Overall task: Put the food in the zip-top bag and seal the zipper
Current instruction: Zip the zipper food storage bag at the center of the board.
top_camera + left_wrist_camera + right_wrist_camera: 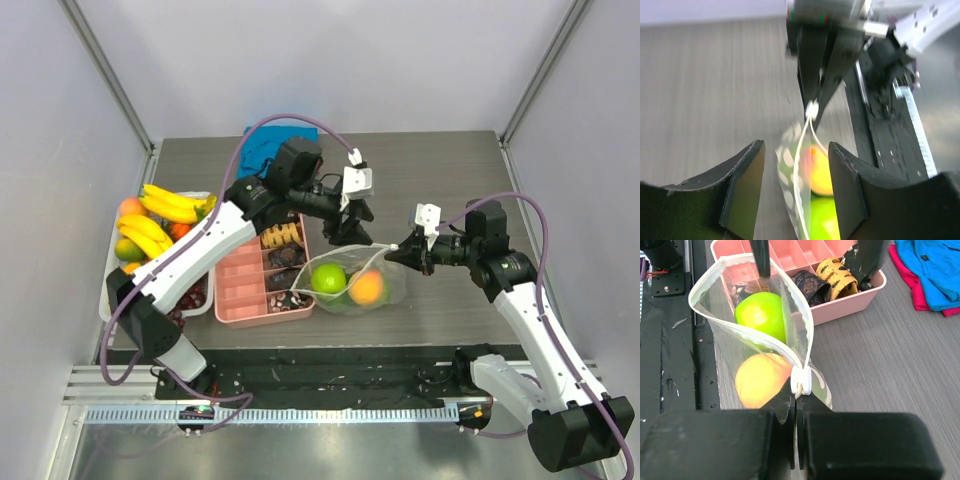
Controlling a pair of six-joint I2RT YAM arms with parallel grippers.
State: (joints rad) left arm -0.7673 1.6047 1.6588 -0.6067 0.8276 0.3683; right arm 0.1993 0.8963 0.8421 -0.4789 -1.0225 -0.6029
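The zipper needs to be sealed, so the left gripper will grab the white slider [393, 247] [812, 110] by its sides next while the right gripper holds the bag's end.
The clear dotted zip-top bag [355, 285] lies right of the pink box and holds a green apple [328, 278] and an orange [367, 288]. Its mouth stands open in the right wrist view, the zipper strip [740, 258] curving round the apple [760, 314] and orange [760, 380]. My right gripper [796, 400] is shut on the bag's end, right at the white slider [801, 381]; it also shows in the top view [396, 248]. My left gripper [796, 185] is open, its fingers [747, 185] straddling the bag's mouth edge [802, 165] without touching it. In the top view it [352, 238] hangs over the bag's far side.
A pink compartment box [240, 290] with rolled-up patterned fabric pieces sits left of the bag and touches it. A white tray [112, 250] with bananas and other fruit stands at the far left. A folded blue and red cloth [262, 145] lies at the back. A black rail [330, 375] runs along the near edge.
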